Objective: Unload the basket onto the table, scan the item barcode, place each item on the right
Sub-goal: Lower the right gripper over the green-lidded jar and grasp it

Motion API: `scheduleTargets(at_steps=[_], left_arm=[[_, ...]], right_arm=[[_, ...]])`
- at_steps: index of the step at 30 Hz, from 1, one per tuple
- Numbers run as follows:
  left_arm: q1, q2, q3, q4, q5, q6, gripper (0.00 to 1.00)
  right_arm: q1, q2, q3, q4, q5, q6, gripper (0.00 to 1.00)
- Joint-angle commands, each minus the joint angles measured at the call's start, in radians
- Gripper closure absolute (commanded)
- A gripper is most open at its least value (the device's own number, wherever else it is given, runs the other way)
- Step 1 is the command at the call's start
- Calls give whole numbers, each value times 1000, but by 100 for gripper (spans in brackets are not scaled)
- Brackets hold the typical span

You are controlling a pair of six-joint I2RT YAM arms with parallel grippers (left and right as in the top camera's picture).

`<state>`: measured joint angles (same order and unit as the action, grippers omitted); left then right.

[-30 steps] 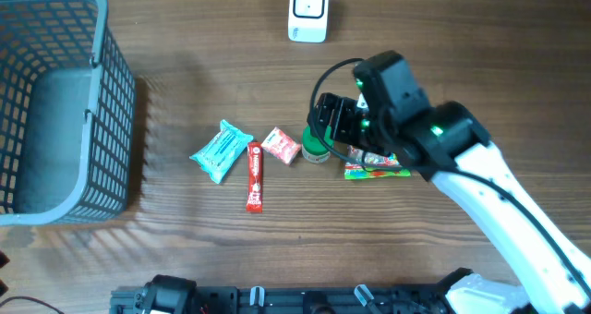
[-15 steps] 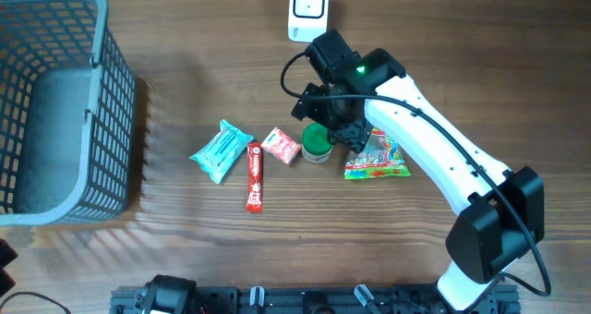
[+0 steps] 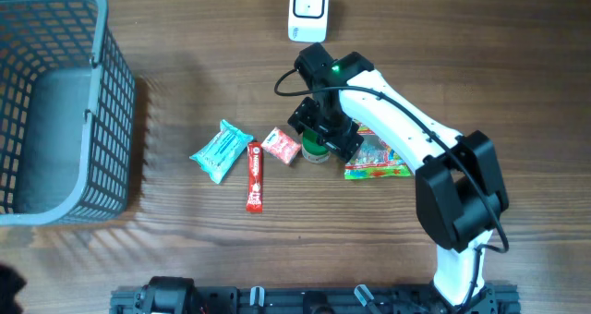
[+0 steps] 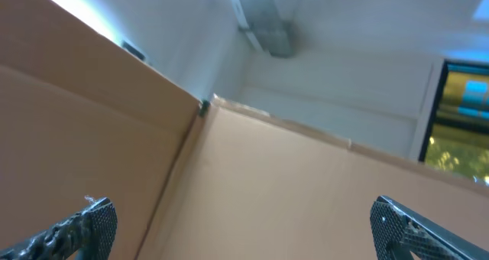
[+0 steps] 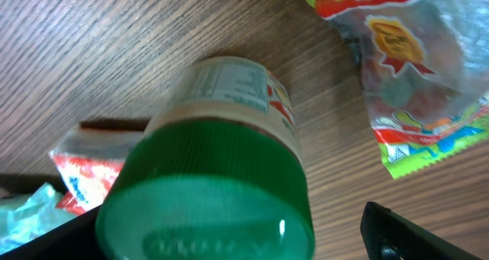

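My right gripper grabs the jar by its green lid next, leaving the printed label uncovered to scan the barcode.
A small jar with a green lid stands upright on the wooden table, its printed label partly in sight; no barcode shows on it. My right gripper hangs directly over it. In the right wrist view the lid fills the gap between the fingers, and the right gripper is open, with daylight between the right finger and the jar. The white scanner sits at the table's far edge. My left gripper is open, holds nothing and faces cardboard.
A clear candy bag with green edges lies just right of the jar. A red-white packet, a red bar and a teal packet lie to its left. A grey plastic basket stands at far left.
My right arm has lowered its open gripper over the green-lidded jar. The items on the table have not moved.
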<state>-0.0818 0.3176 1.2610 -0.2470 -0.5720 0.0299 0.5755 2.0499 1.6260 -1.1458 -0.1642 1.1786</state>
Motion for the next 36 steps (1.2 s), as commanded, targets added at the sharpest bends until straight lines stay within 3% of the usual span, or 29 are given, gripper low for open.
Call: scheduleTargets(at_steps=[1,6,13,21,27,29,36], left_arm=[[75,-37,-4,-5,60,-47,0],[145,-39,-32,-3,115,-47,0],[141,-39,-33,4,141,-46,0],[141,-39,-33,34,141,-45,0],[141,-39,-33,56,141,-45,0],[141,-39,-33,65,141,-45,0],[141,-39,-33,72,141,-45,0]], right_arm=[[2,41,15,22,0,27,0],[11,80,5,45,-1,55,1],[31,127,1,54,-5,55,1],[47,139,0,76,43,55,25],[47,140,-1,83,86,53,27],[47,140,-15,91,98,55,21],[46,140,-130,211,74,51,17]])
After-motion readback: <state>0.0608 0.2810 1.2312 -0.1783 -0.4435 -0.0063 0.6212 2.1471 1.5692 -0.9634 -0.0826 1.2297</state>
